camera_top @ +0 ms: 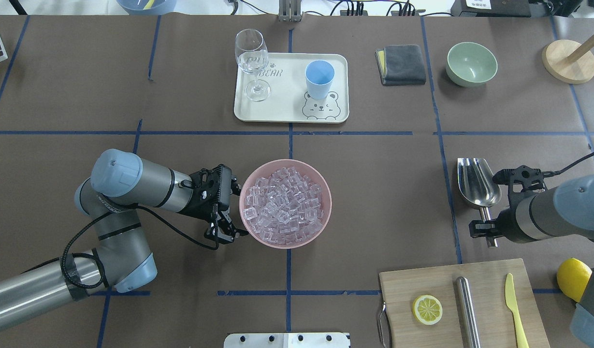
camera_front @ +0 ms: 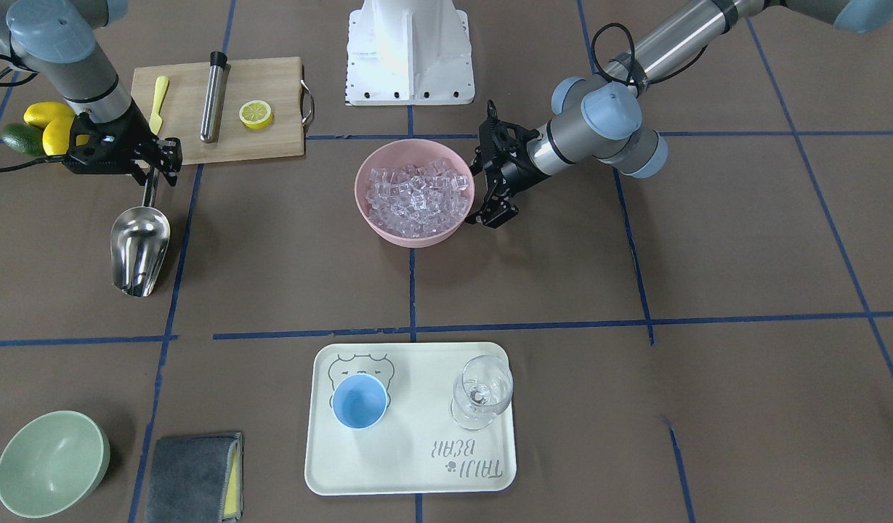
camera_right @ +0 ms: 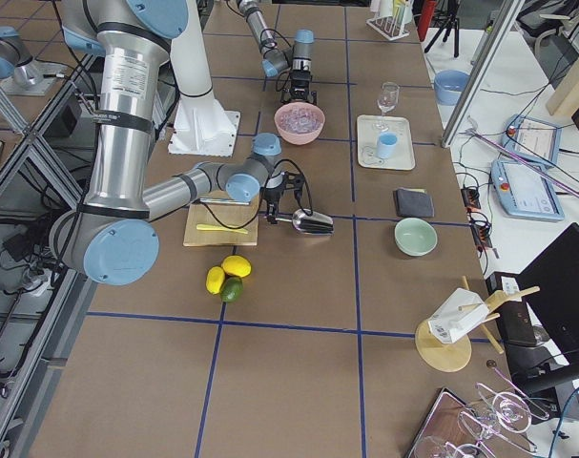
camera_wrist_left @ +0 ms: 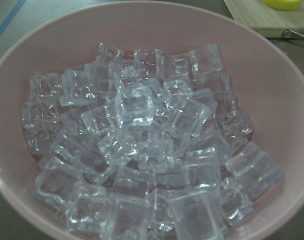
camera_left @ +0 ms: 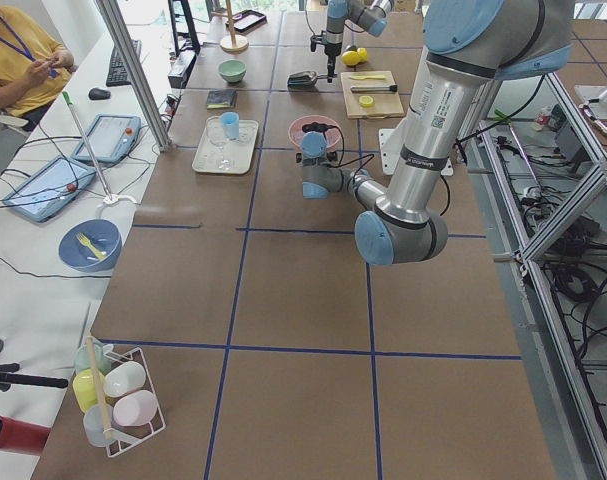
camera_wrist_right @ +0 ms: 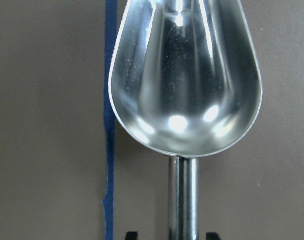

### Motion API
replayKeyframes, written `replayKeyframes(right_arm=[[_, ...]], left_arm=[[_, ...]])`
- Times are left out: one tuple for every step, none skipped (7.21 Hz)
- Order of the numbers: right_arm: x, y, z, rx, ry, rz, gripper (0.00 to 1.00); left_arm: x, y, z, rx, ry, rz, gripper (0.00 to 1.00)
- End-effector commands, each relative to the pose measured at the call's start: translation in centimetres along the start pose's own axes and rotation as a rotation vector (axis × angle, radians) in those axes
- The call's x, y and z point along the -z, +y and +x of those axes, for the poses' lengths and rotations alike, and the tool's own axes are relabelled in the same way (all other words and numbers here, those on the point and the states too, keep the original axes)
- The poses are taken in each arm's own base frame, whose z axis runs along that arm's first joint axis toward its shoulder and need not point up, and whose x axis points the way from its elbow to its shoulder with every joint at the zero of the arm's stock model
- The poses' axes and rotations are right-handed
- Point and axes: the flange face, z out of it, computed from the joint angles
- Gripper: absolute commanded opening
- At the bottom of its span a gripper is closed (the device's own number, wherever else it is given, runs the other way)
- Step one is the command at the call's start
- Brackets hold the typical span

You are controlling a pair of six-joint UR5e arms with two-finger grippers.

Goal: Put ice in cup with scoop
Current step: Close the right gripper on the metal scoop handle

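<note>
My right gripper grabs the steel scoop by its thin handle next. Then I scoop ice into the cup.
The ice fills a pink bowl at the table's middle, and the left wrist view looks down on the ice at a slant. My left gripper is open, with its fingers spread beside the pink bowl's rim and nothing held. The steel scoop lies empty on the table. My right gripper is open, and its fingers straddle the scoop's handle with gaps on both sides. The scoop's trough fills the right wrist view. The light-blue cup stands empty on a tray.
The cream tray also holds a wine glass. A green bowl and a grey cloth lie beyond the scoop. A cutting board carries a lemon half, a steel cylinder and a yellow knife. Lemons and a lime sit behind the right gripper.
</note>
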Motion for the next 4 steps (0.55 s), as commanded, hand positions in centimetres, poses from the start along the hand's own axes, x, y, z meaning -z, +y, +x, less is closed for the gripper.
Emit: replayKeyframes(right_arm=[[-0.40,-0.06,0.31,0.043,0.011,-0.006,0.43],[-0.47,-0.05,0.35,0.044,0.011,-0.008,0.40],[-0.39,-0.07,0.23,0.044,0.009,-0.006,0.21],[-0.42,-0.14,0.06,0.045,0.008,-0.008,0.00]], left_arm=[[0.01,0.06,0.00,0.000,0.000,-0.001,1.00],[0.00,-0.04,0.00,0.000,0.000,0.001,1.00],[0.01,0.06,0.00,0.000,0.000,-0.001,1.00],[0.00,-0.04,0.00,0.000,0.000,0.001,1.00]])
